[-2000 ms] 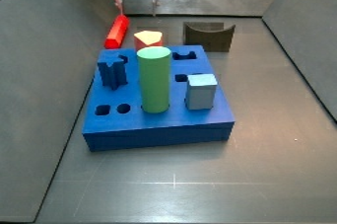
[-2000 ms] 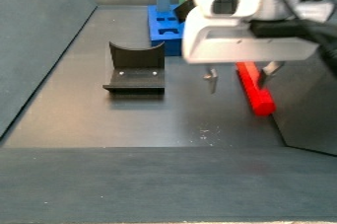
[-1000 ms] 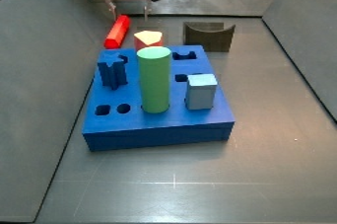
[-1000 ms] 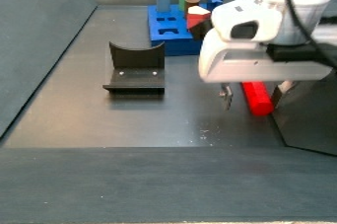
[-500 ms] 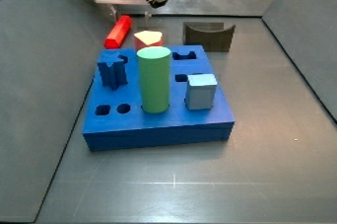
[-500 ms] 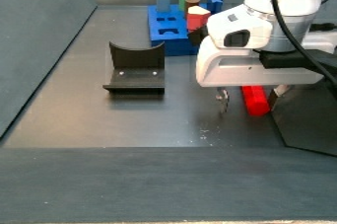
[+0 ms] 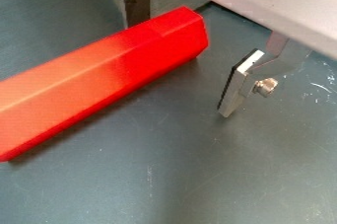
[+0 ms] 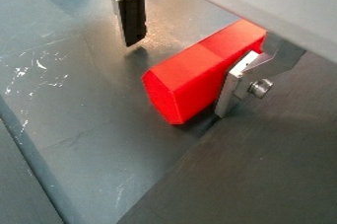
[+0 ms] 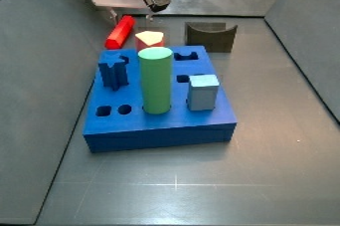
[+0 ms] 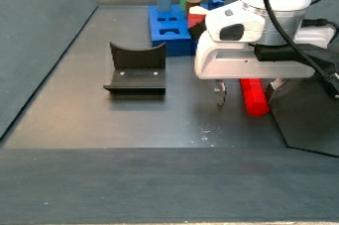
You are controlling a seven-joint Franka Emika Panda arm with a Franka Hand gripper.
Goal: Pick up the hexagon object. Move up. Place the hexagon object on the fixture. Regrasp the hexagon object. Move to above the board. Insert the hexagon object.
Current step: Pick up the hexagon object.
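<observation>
Next, my gripper grabs the hexagon object by its hexagonal end [image 9: 127, 22] to lift it toward the fixture [image 9: 210, 36].
The hexagon object, a long bright red bar, lies flat on the floor by the wall in both side views [image 9: 118, 35] [image 10: 255, 103]. My gripper [image 10: 249, 93] is low over it and open, one finger on each side of the bar's end. In a wrist view the bar [image 7: 112, 70] passes between the silver fingers [image 7: 243, 85], nearer the far one. In a wrist view its hexagonal end [image 8: 195, 78] rests against one finger [image 8: 238, 86], and the finger on the far side [image 8: 129, 17] stands apart. The fixture [image 9: 210, 36] [image 10: 137, 67] stands empty. The blue board [image 9: 126, 120] [image 10: 167, 28] is apart from both.
On the board stand a green cylinder [image 9: 157, 79], a grey-blue cube [image 9: 202, 92] and a dark blue piece [image 9: 113, 72]. A short yellow-topped piece [image 9: 149, 39] sits on the board, at the edge toward the bar. Dark walls enclose the floor; the bar lies close to one wall.
My gripper has come down from above the bar until its open fingers straddle the bar's end near the floor. The bar itself has not moved.
</observation>
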